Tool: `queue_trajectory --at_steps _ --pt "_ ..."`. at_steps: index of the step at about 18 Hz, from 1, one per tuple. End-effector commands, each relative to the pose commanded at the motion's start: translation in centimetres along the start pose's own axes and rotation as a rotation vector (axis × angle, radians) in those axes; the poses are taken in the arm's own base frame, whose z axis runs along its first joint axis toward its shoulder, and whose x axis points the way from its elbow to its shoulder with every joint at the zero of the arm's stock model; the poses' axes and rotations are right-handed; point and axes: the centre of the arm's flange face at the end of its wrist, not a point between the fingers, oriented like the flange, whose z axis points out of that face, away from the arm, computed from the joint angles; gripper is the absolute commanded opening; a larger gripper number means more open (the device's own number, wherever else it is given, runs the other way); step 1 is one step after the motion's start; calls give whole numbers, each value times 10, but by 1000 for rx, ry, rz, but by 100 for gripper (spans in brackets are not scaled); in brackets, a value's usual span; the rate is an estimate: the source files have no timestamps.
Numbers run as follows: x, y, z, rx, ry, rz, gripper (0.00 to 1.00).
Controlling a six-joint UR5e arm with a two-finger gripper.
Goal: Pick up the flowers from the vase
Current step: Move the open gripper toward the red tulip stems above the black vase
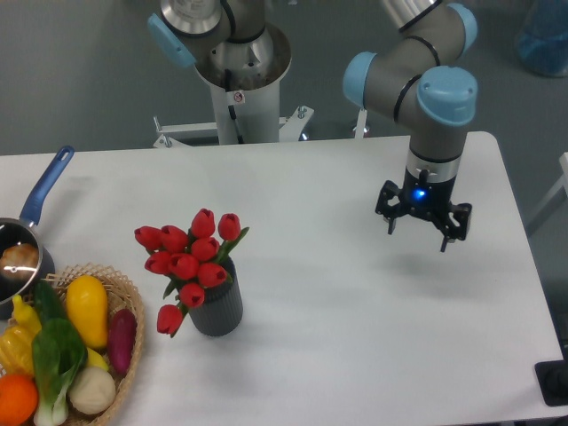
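The gripper needs to lift the flowers [188,262] from the vase [217,308], so it should grab the stems under the clustered red buds next.
The flowers [188,262], a bunch of red tulip buds with green stems, stand in the vase [217,308], a small dark grey ribbed cylinder at the front left of the white table. One bud droops over the vase's left side. My gripper [418,237] hangs above the table's right half, far right of the vase and further back. Its fingers point down, spread apart, with nothing between them.
A wicker basket [122,293] of colourful vegetables sits at the front left corner, just left of the vase. A blue-handled metal saucepan [27,240] stands behind it at the left edge. The robot's base column [241,84] rises behind the table's far edge.
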Motion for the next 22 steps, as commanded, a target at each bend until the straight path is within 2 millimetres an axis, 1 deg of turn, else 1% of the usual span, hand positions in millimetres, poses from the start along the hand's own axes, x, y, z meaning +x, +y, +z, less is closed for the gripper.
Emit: queue_trajectory --at_steps 1,2,3,6,7,8,10,13,15,17,20,21,22 --pt "9 -5 0 -1 7 12 100" --pt "16 -6 4 -2 19 16 100" --pt "20 -7 3 -2 22 21 100" --pt "47 -33 0 8 31 53 100" --pt "53 -38 1 10 36 44 100" --pt "55 -42 4 24 45 46 100" --pt "66 -56 4 64 68 64 100" --pt "78 -71 6 83 81 94 100" --pt "83 -79 5 146 109 105 100" --pt "88 -88 1 231 146 106 100" --pt "99 -100 -17 319 165 122 100" --pt "104 -100 -21 326 167 124 100" --pt "106 -98 -20 324 170 121 100"
